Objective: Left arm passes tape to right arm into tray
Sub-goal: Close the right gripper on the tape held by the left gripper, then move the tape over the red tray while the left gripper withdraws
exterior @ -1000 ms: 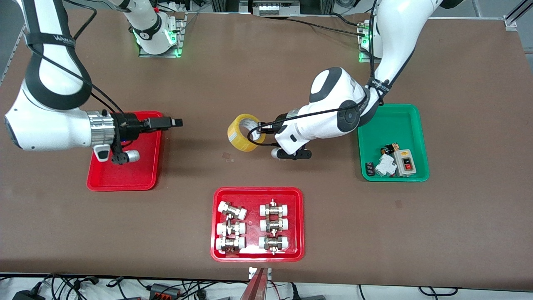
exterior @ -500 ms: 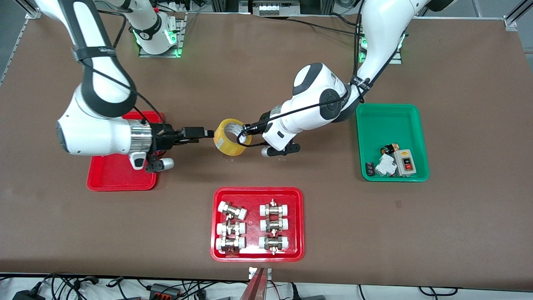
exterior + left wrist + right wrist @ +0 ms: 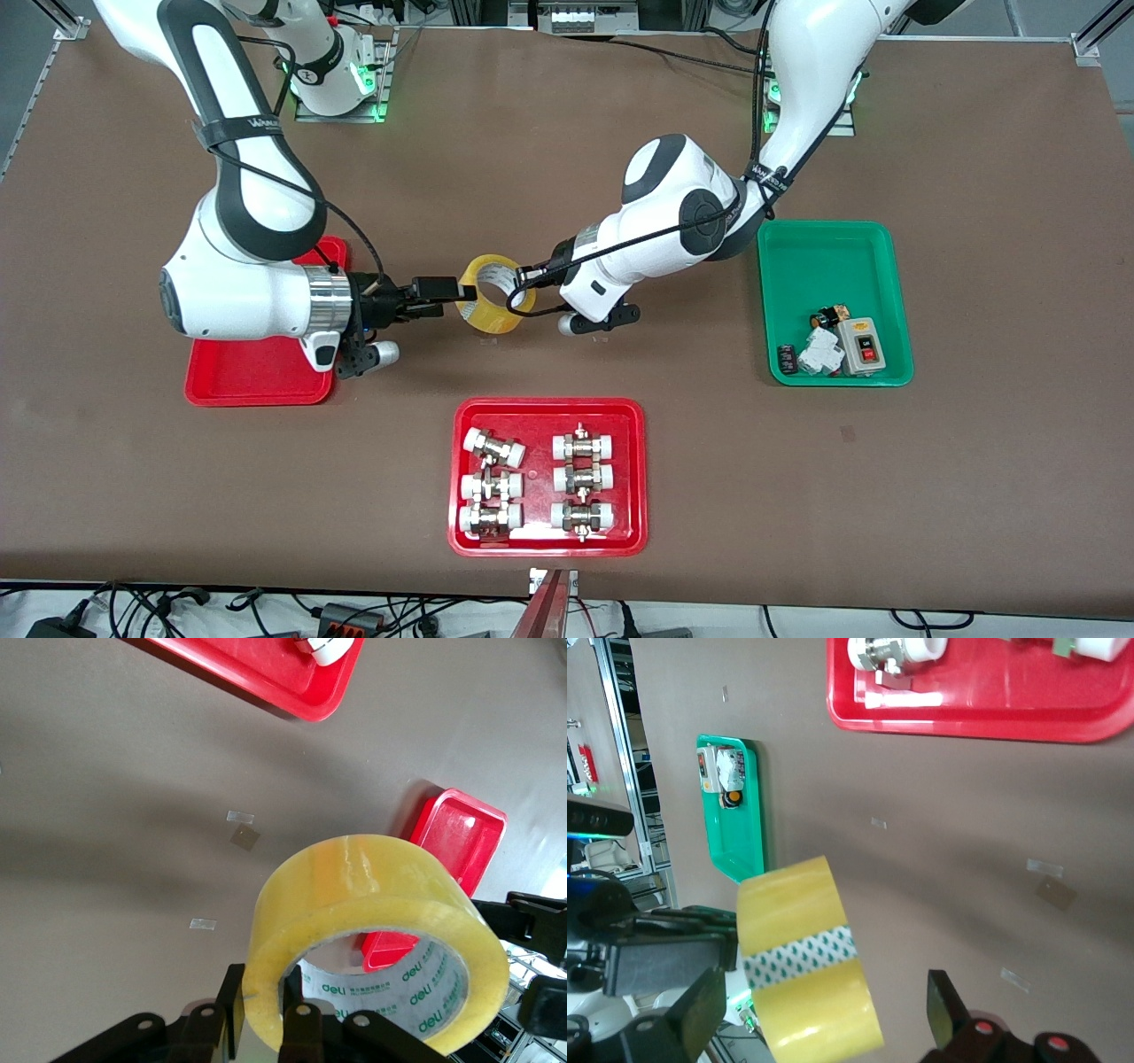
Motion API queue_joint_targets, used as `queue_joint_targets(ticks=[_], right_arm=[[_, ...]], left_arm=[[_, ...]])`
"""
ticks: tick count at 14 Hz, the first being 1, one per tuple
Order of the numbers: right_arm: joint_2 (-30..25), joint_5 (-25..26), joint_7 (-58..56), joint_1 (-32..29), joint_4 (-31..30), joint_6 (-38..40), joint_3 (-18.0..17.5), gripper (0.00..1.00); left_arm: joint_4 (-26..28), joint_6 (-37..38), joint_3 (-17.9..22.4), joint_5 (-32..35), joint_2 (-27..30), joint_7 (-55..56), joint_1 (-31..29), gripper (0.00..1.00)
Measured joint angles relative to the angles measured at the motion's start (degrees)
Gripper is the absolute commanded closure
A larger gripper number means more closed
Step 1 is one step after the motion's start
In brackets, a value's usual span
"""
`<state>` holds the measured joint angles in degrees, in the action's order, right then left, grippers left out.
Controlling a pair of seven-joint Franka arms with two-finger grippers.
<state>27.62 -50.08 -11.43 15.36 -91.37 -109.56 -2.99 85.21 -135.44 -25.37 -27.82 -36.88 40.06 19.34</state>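
Note:
Next, my right gripper grabs the yellowish tape (image 3: 493, 301) by its free side opposite the held one, to get the tape into the red tray (image 3: 257, 377).
The yellowish tape (image 3: 493, 301) hangs over the middle of the table. My left gripper (image 3: 516, 282) is shut on its wall, one finger in the hole and one outside, as the left wrist view shows at the gripper (image 3: 264, 994) and the tape (image 3: 372, 921). My right gripper (image 3: 461, 292) is open at the roll's other edge. In the right wrist view the tape (image 3: 802, 957) lies between the spread fingers of the right gripper (image 3: 824, 1010), with a gap on one side. The plain red tray (image 3: 257, 377) sits partly under the right arm.
A red tray of metal fittings (image 3: 549, 406) lies nearer the front camera than the tape. A green tray (image 3: 833, 257) with small electrical parts sits toward the left arm's end. Small scraps of tape (image 3: 244, 835) are stuck on the brown tabletop.
The right arm has swung in from over the plain red tray, and its open fingers now straddle the tape's edge. The left arm carried the tape a little toward it, then held still.

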Motion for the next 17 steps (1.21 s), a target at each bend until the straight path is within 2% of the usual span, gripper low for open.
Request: queue_joint_targets(ticks=[2,3,4,5,7,8,11,12,13,15,17], right_arm=[[0.01,-0.14,0.00,1.23,0.01,-0.99,0.00,0.00],[0.03,-0.15,0.00,1.57,0.01,-1.27,0.00,0.08],[0.06,-0.15,0.00,1.71,0.01,-1.52,0.00,0.42],[0.08,-0.15,-0.04,1.72,0.01,-1.77,0.01,0.64],[0.18,-0.04,-0.28,1.72,0.00,-2.07,0.14,0.88],[0.26,-0.06,-0.89,1.72,0.01,-2.04,0.22,0.97],[0.28,-0.07,-1.27,1.73,0.00,-2.04,0.22,1.00],[0.28,-0.07,-1.28,1.73,0.01,-2.04,0.22,1.00],[0.28,-0.07,-1.29,1.73,0.01,-2.04,0.22,1.00],[0.29,-0.12,-1.28,1.75,0.01,-2.06,0.18,1.00],[0.34,-0.12,-1.28,1.77,0.01,-2.08,0.20,1.00]], left_arm=[[0.00,0.00,0.00,0.00,0.00,0.00,0.08,1.00],[0.00,0.00,0.00,0.00,0.00,0.01,0.13,1.00],[0.00,0.00,0.00,0.00,0.00,0.01,0.17,1.00],[0.00,0.00,0.00,0.00,0.00,0.02,0.19,1.00],[-0.01,0.00,0.04,0.00,0.01,0.02,0.17,1.00],[-0.06,0.00,0.09,0.00,-0.01,0.02,0.14,1.00],[-0.06,0.00,0.12,0.00,-0.03,0.02,0.14,0.97],[-0.06,0.00,0.13,0.00,-0.03,0.02,0.14,0.78],[-0.06,0.00,0.15,0.00,-0.03,0.01,0.13,0.01],[-0.17,-0.06,0.16,1.65,-0.03,-0.09,0.14,0.00],[-0.51,-0.08,0.17,6.62,-0.02,0.00,-0.05,0.00]])
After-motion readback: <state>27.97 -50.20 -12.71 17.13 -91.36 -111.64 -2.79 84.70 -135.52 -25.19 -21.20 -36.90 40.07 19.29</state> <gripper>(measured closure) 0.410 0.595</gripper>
